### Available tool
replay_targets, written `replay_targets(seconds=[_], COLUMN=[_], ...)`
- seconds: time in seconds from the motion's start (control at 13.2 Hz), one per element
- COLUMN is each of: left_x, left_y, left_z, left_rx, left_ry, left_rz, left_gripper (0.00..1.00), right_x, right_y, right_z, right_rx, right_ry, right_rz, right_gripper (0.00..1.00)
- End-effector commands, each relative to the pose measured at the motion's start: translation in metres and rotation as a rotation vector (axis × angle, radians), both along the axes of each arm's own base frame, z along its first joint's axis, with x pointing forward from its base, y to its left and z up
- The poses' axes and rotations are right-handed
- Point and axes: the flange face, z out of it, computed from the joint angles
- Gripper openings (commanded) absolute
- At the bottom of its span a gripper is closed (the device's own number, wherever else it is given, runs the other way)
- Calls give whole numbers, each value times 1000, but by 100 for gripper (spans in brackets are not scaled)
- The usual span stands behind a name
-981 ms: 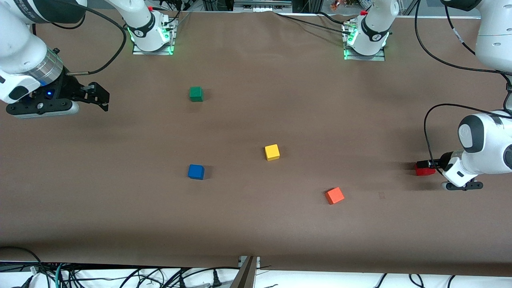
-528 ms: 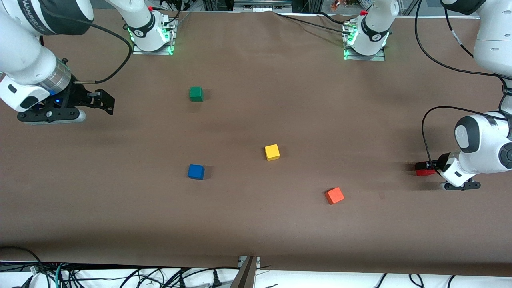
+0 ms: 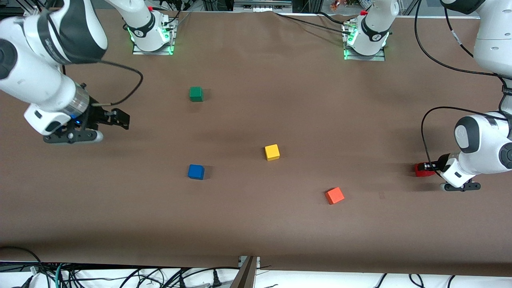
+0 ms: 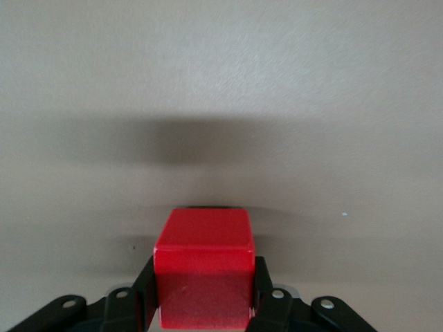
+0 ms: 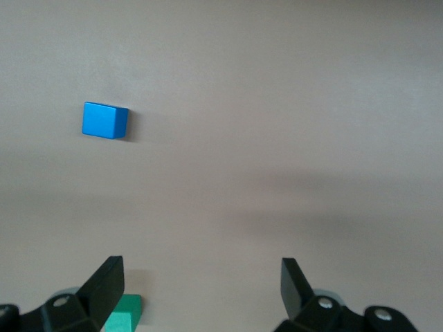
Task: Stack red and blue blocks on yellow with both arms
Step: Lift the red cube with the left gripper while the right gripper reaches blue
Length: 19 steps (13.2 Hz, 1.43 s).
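My right gripper grabs the blue block (image 3: 196, 172) by its opposite sides next, to stack it with the red block on yellow (image 3: 271, 152).
The red block (image 3: 421, 170) is at the left arm's end of the table. My left gripper (image 3: 426, 168) is shut on it, low at the table surface. In the left wrist view the red block (image 4: 204, 266) fills the gap between both fingers (image 4: 144, 290). The blue block (image 3: 196, 172) lies on the table, beside the yellow cube (image 3: 272, 152) and toward the right arm's end. My right gripper (image 3: 122, 119) is open and empty over bare table at the right arm's end. The right wrist view shows the blue block (image 5: 105, 120) well ahead of the open right gripper (image 5: 202, 283).
A green cube (image 3: 196, 94) lies farther from the front camera than the blue block, and it also shows by one finger in the right wrist view (image 5: 124, 312). An orange-red cube (image 3: 334, 195) lies nearer to the camera than the yellow cube. The brown table (image 3: 256, 224) ends at cables.
My right gripper has swung down and inward from the right arm's end of the table toward the cubes. My left gripper has stayed at the red block and barely shifted.
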Motion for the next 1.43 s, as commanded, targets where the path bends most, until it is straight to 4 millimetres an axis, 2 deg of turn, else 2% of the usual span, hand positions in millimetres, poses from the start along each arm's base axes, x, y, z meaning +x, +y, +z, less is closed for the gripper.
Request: replay_targets(seconds=[0.0,0.3,0.45,0.53,0.68,0.91,0.98,1.28,1.36], left_x=[10,21,24,22,11,-32,-41,-77,-86], left_y=[-38,-125,-185,-220,-301,-445,-480,-545,-561], left_z=[56,102,116,118,120,122,125,119,108], left_rx=[-5,-46,-72,-70,-56,-31,-32,-34,-29], left_ry=[-18,-13,-16,-11,-3,-4,-11,7,15], left_rz=[-48,12,32,67,92,88,118,89,97], left_gripper=[0,0,0,0,0,0,0,0,0], right_x=[29,58,64,66,74,77,77,69,69], right_y=[37,81,108,118,120,138,139,171,175], right_z=[-19,-68,-98,-111,-147,-194,-208,-249,-255], right_rx=[8,6,17,24,28,38,35,59,65], right_ry=[8,-18,-51,-68,-75,-98,-93,-113,-113], right_rz=[5,-56,-89,-116,-186,-235,-243,-288,-301], right_gripper=[100,100,100,100,100,100,100,100,100])
